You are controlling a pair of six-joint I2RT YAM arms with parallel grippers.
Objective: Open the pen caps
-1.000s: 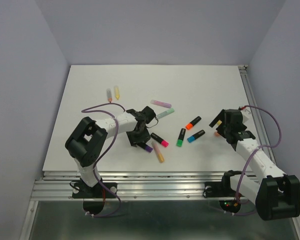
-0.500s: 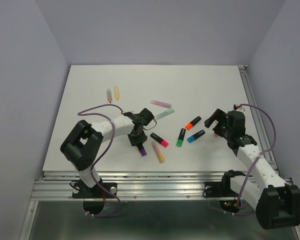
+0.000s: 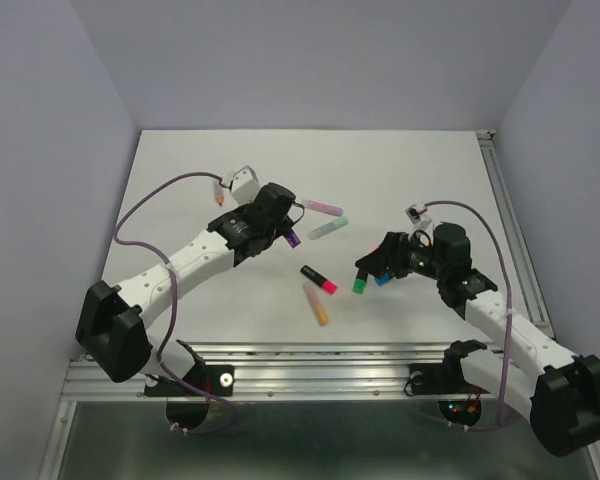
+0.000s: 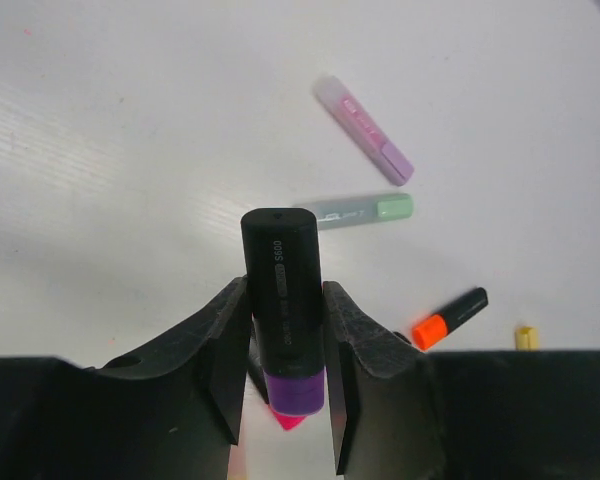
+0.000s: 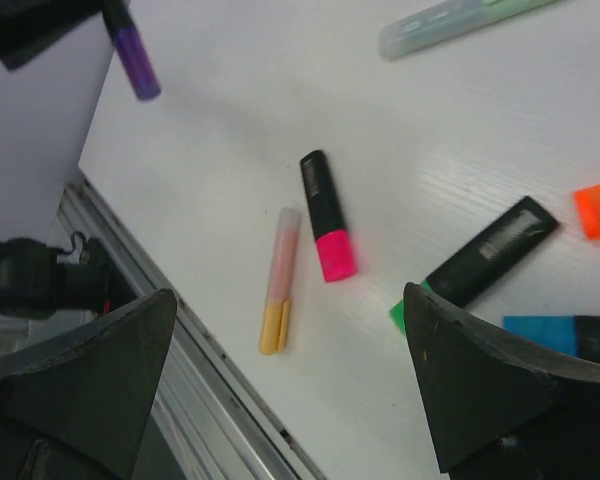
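My right gripper is going to grab the pen by its purple cap (image 3: 294, 239) (image 5: 137, 64) to open it, while my left gripper holds the pen's black body.
My left gripper (image 4: 283, 300) is shut on the barrel of a black pen (image 4: 280, 270). Its purple cap (image 4: 298, 390) points down below the fingers. In the top view this gripper (image 3: 285, 232) hangs above the table's middle left, with the purple cap (image 3: 294, 239) sticking out. My right gripper (image 3: 372, 266) is open and empty, hovering over the green-capped pen (image 3: 361, 285) and the blue-capped pen (image 3: 384, 279). Between its wide fingers (image 5: 90, 380) lie a black pen with a pink cap (image 5: 336, 255) and a pastel orange pen (image 5: 278, 282).
A pastel pink-and-purple pen (image 3: 322, 208) and a mint-and-grey pen (image 3: 328, 228) lie beyond the left gripper. A black pen with an orange cap (image 4: 450, 318) lies right of them. The table's metal front rail (image 5: 180, 330) runs well in front of the right gripper.
The left gripper closed on the purple-capped pen, lifted it off the table and carried it away from the front edge. The right arm swung left to above the green and blue pens.
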